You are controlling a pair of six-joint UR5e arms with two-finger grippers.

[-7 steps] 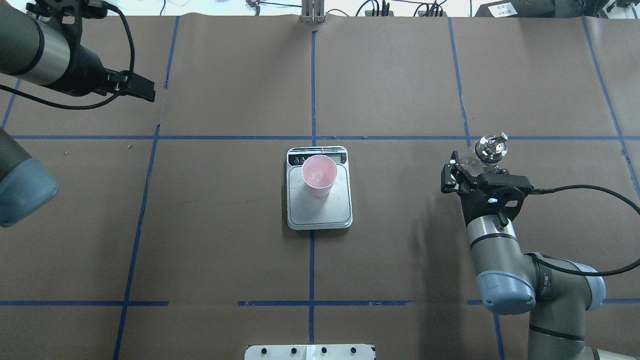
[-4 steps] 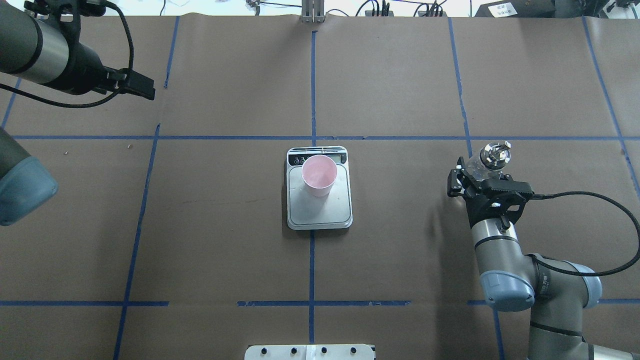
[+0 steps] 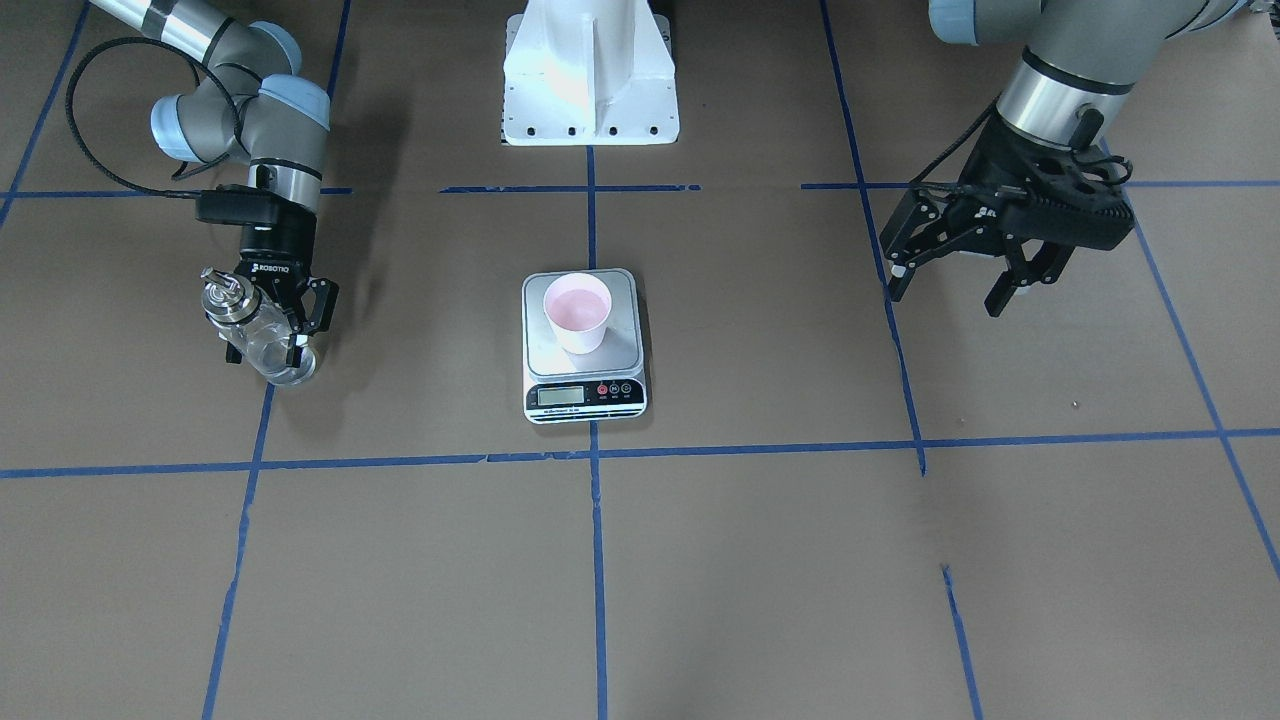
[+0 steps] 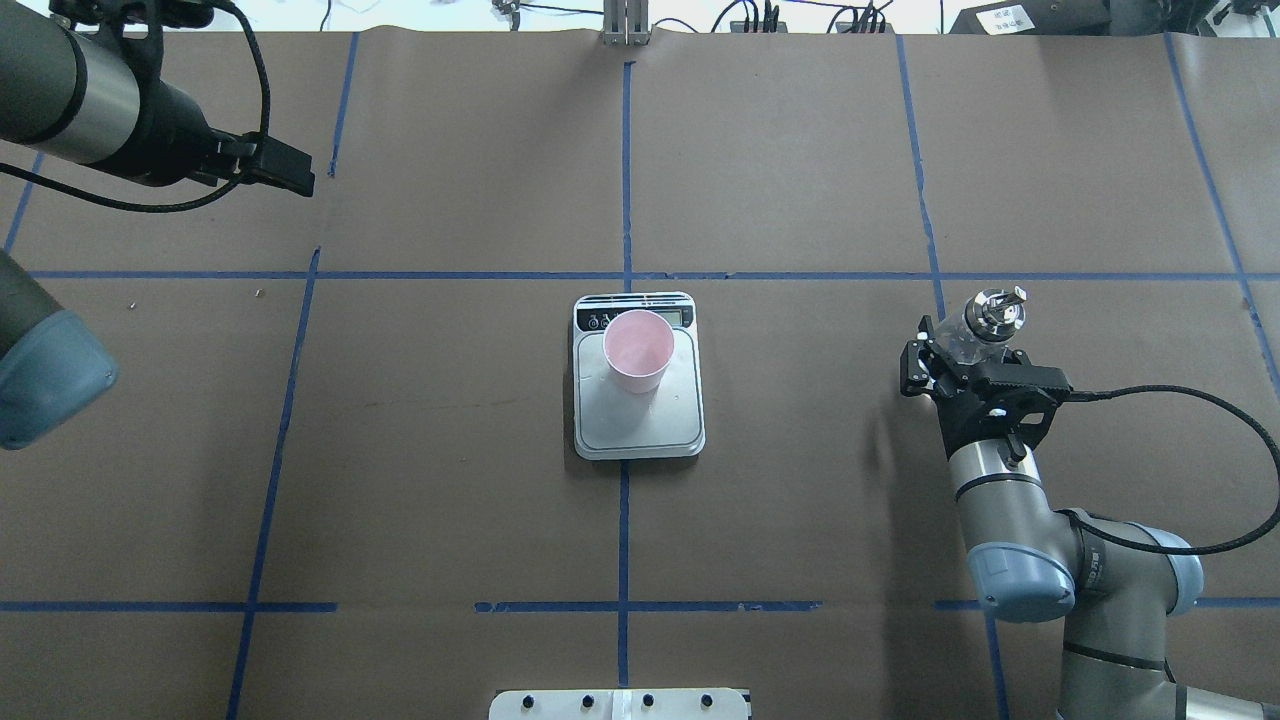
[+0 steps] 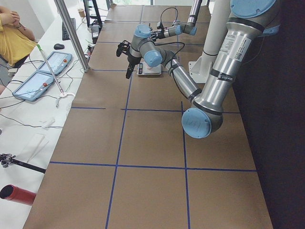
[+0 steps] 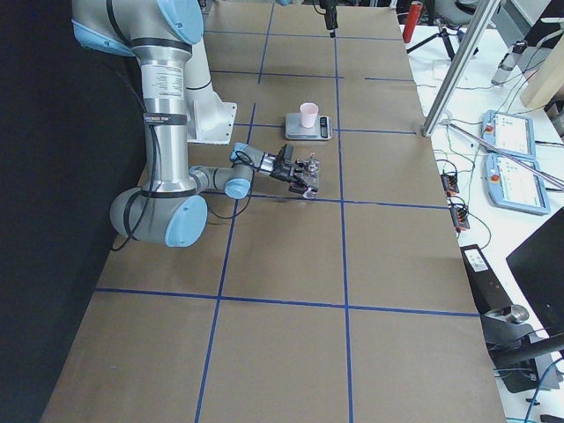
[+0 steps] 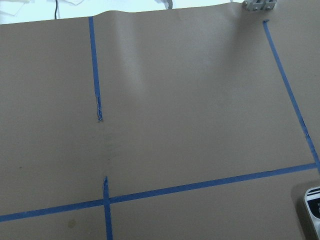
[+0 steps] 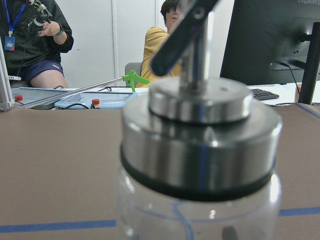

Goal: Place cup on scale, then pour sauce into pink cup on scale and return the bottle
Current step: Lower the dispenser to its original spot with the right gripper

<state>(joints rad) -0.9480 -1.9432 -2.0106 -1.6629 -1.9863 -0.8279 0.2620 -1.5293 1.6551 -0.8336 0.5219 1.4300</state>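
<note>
My right gripper opens next, since the glass bottle's base (image 3: 292,374) meets the table at the blue tape (image 3: 269,395) and the bottle would stand there.
The pale pink cup (image 4: 638,350) stands upright on the scale (image 4: 640,425) at the table's middle; both also show in the front view, cup (image 3: 577,312) and scale (image 3: 585,396). My right gripper (image 4: 955,360) is shut on the clear glass bottle (image 4: 962,340), which has a silver spout cap (image 4: 997,310). It holds the bottle nearly upright, low over the table, far to the right of the scale. The front view shows that gripper (image 3: 268,350) and the bottle (image 3: 250,330). The cap fills the right wrist view (image 8: 200,135). My left gripper (image 3: 945,290) is open and empty, raised over the table's left side.
The white robot base (image 3: 590,70) stands at the near edge. Blue tape lines cross the brown table. The scale's corner (image 7: 314,205) shows in the left wrist view. Operators and tablets (image 5: 45,71) are beyond the far edge.
My right gripper has moved a little right and back toward the robot and lowered with the bottle, which now stands more upright. The left arm has barely moved.
</note>
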